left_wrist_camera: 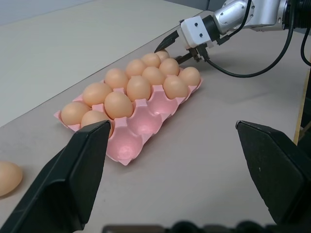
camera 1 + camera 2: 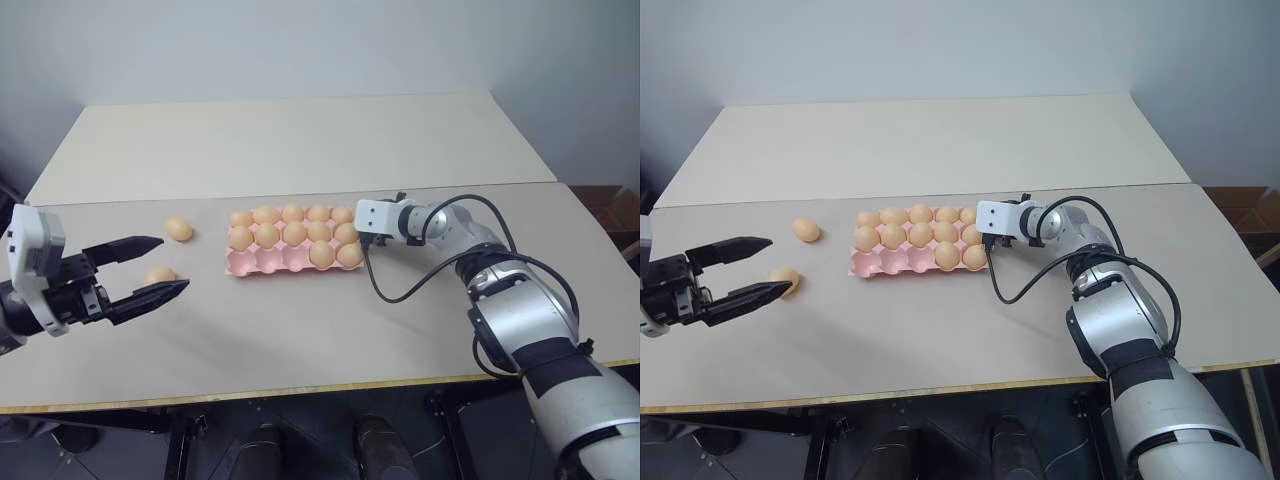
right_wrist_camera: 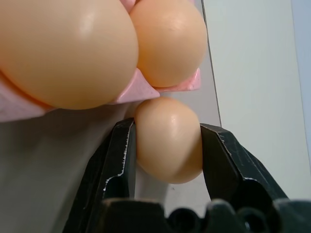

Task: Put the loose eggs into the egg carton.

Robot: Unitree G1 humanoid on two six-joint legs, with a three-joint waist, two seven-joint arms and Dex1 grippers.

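My right gripper holds the egg outside the pink carton's edge (image 3: pixel 141 91), so it needs to move the egg over the cups before letting go.
The pink egg carton (image 2: pixel 262 263) lies mid-table with several orange-tan eggs in its cups; the front row's left cups are bare. My right gripper (image 3: pixel 167 127) is at the carton's right end, shut on one egg (image 3: pixel 169 141) just outside the carton's edge. The head views show only that gripper's white wrist block (image 2: pixel 378 217). Two loose eggs lie to the left of the carton, one farther back (image 2: pixel 179 229) and one nearer (image 2: pixel 160 274). My left gripper (image 2: pixel 173 264) hovers open beside the nearer egg, holding nothing.
A seam (image 2: pixel 150 197) divides the near tabletop from a second tabletop behind it. The right arm's black cable (image 2: pixel 385 290) loops over the table right of the carton. The table's front edge (image 2: pixel 300 388) runs close below the arms.
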